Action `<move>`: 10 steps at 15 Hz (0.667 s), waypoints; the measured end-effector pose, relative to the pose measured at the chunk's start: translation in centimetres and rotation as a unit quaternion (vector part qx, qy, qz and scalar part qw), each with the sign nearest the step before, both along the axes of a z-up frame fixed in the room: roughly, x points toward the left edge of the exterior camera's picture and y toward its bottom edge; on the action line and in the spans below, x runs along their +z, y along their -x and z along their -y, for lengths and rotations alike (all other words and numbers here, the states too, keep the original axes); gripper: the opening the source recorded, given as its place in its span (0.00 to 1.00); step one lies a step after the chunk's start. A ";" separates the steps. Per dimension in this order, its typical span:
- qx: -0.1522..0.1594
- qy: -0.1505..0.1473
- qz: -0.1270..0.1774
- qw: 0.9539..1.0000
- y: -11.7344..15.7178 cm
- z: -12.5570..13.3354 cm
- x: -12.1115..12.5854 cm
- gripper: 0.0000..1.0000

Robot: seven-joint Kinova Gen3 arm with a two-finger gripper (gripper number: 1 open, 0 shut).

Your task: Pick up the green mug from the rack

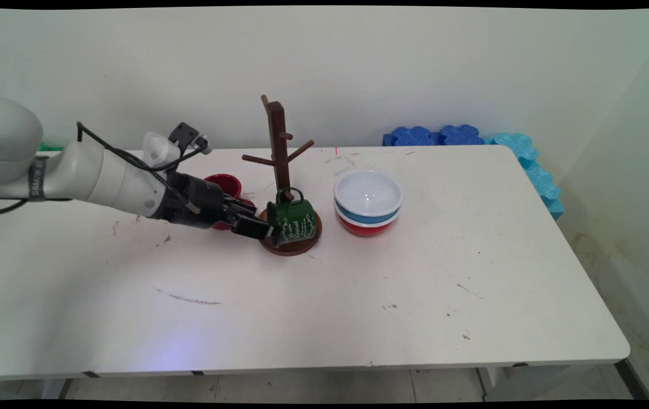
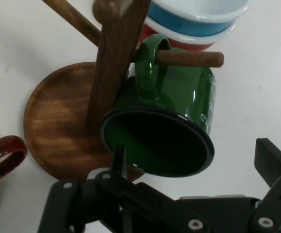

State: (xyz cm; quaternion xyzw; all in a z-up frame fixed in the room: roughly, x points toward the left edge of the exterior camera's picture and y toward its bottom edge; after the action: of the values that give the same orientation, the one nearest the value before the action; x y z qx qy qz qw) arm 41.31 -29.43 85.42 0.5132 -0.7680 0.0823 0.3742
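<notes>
My gripper grabs the green mug by its black rim (image 2: 198,167) next, which leaves its handle free to slide off the wooden peg.
A dark green mug (image 1: 293,220) (image 2: 179,107) with white lettering hangs by its handle on a low peg (image 2: 191,58) of the brown wooden mug tree (image 1: 278,142) (image 2: 116,73), tilted over the tree's round base (image 1: 296,247) (image 2: 53,121). My gripper (image 1: 261,228) (image 2: 194,162) is open at the mug's mouth. One thin finger (image 2: 118,158) sits at the rim's edge; the other finger (image 2: 272,160) stands apart from the mug. A red mug (image 1: 225,184) (image 2: 2,155) stands partly hidden behind the hand.
A stack of bowls (image 1: 367,202) (image 2: 198,22), white over blue over red, sits just right of the mug tree. Blue foam blocks (image 1: 437,136) line the table's back right edge, and lighter blue ones (image 1: 535,170) run along the right side.
</notes>
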 end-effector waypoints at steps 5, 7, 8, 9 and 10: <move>0.010 -0.002 -0.020 1.000 0.7 0.2 -0.8 1.00; 0.013 -0.003 -0.027 1.000 0.9 0.3 -1.1 1.00; 0.014 -0.003 -0.030 0.999 1.0 0.4 -1.2 1.00; 0.015 -0.004 -0.032 0.999 1.1 0.5 -1.4 1.00; 0.016 -0.004 -0.034 0.999 1.2 0.5 -1.5 1.00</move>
State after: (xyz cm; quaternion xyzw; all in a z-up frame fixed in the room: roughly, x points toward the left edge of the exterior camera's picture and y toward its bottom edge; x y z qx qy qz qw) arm 40.10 -29.96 83.94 0.5290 -0.7471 0.0676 0.3968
